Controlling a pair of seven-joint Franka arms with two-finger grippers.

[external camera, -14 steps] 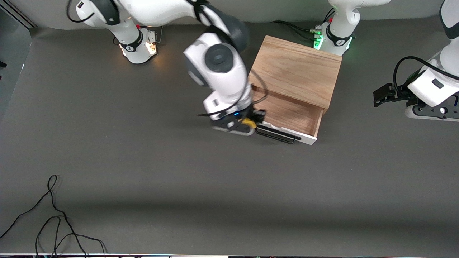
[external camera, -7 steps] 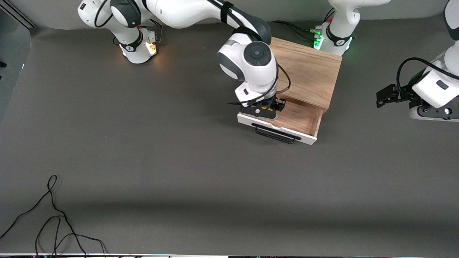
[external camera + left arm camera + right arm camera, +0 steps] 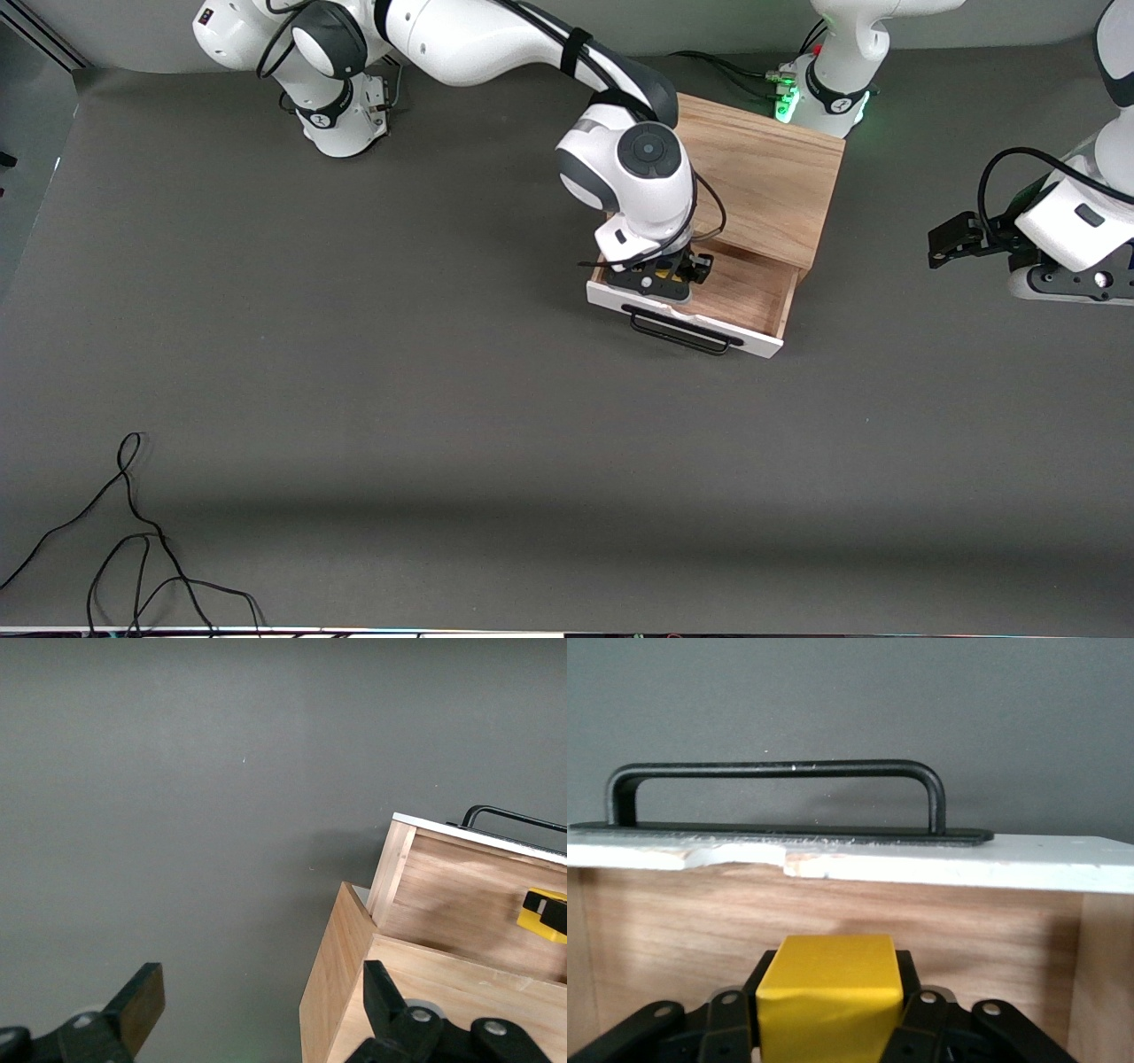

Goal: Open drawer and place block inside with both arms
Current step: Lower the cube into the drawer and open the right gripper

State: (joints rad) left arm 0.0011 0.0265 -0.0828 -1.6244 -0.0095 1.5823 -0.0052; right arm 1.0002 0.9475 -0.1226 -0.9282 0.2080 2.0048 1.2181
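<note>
My right gripper is ready to open now, because the yellow block (image 3: pixel 828 992) is inside the drawer behind its white front in the right wrist view.
The light oak cabinet (image 3: pixel 753 168) stands near the arms' bases with its drawer (image 3: pixel 749 292) pulled out toward the front camera, white front (image 3: pixel 762 344) and black bar handle (image 3: pixel 678 335) leading. My right gripper (image 3: pixel 660 276) reaches down into the drawer at the right arm's end and is shut on the yellow block (image 3: pixel 830 997), which faces the drawer front's inner wall (image 3: pixel 833 912) below the handle (image 3: pixel 780 771). The left wrist view shows the block (image 3: pixel 537 912) inside the drawer too. My left gripper (image 3: pixel 941 244) waits open and holding nothing above the table beside the cabinet (image 3: pixel 332 992).
Black cables (image 3: pixel 133 549) lie loose on the table near the front camera at the right arm's end. The right arm's base (image 3: pixel 341 111) and the left arm's green-lit base (image 3: pixel 824 97) stand along the table's edge by the cabinet.
My right gripper has carried the block from over the drawer front's corner into the drawer and come lower. The left arm has hardly moved.
</note>
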